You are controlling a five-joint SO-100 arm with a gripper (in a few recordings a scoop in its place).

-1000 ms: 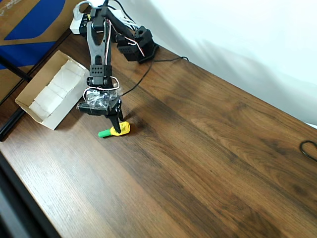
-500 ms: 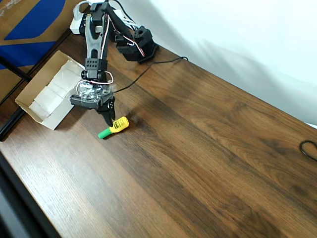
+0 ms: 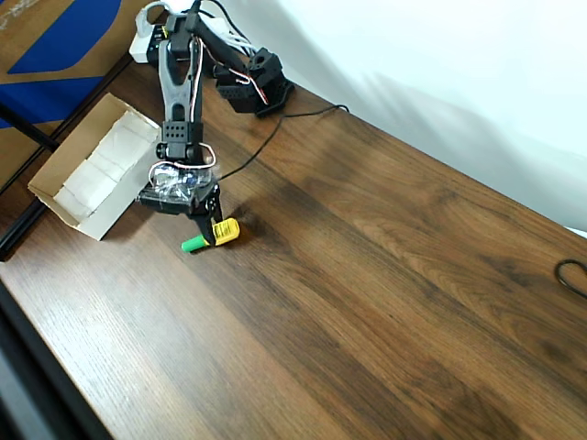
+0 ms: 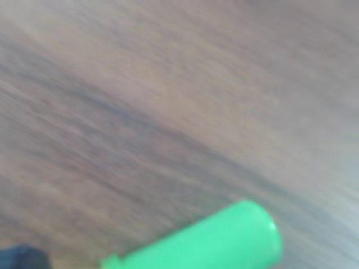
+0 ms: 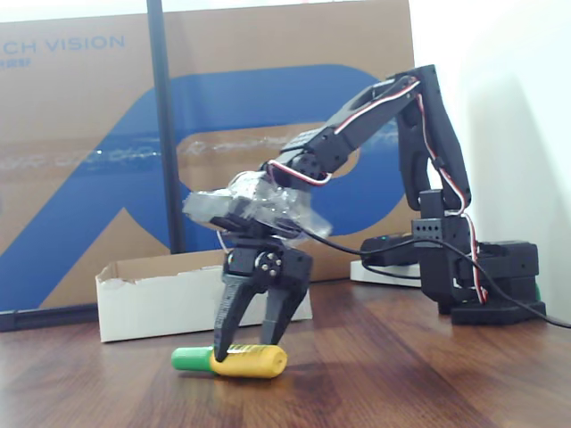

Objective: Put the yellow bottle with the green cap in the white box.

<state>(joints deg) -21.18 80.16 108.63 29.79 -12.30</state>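
My gripper grabs the bottle by its yellow body (image 3: 226, 231) next, to put the bottle in the white box.
The yellow bottle with the green cap (image 3: 226, 231) lies on its side on the wooden table, cap pointing left in the overhead view. In the fixed view the bottle (image 5: 254, 361) rests just in front of the white box (image 5: 161, 294). My gripper (image 5: 247, 344) stands open right over it, pointing down, one finger (image 5: 223, 334) in front of the bottle's neck and the other behind its body. In the overhead view the gripper (image 3: 213, 225) sits on the bottle, a short way right of the white box (image 3: 57, 197). The blurred wrist view shows the green cap (image 4: 224, 241) close up.
A big brown-and-blue carton (image 3: 55, 46) stands behind the box. The arm's base (image 3: 252, 82) and its cable (image 3: 303, 115) sit at the table's back. Another cable (image 3: 573, 275) lies at the right edge. Bare wood stretches to the right.
Half a second ago the gripper was a little up and left of the bottle; it has come back over it. The bottle has barely shifted.
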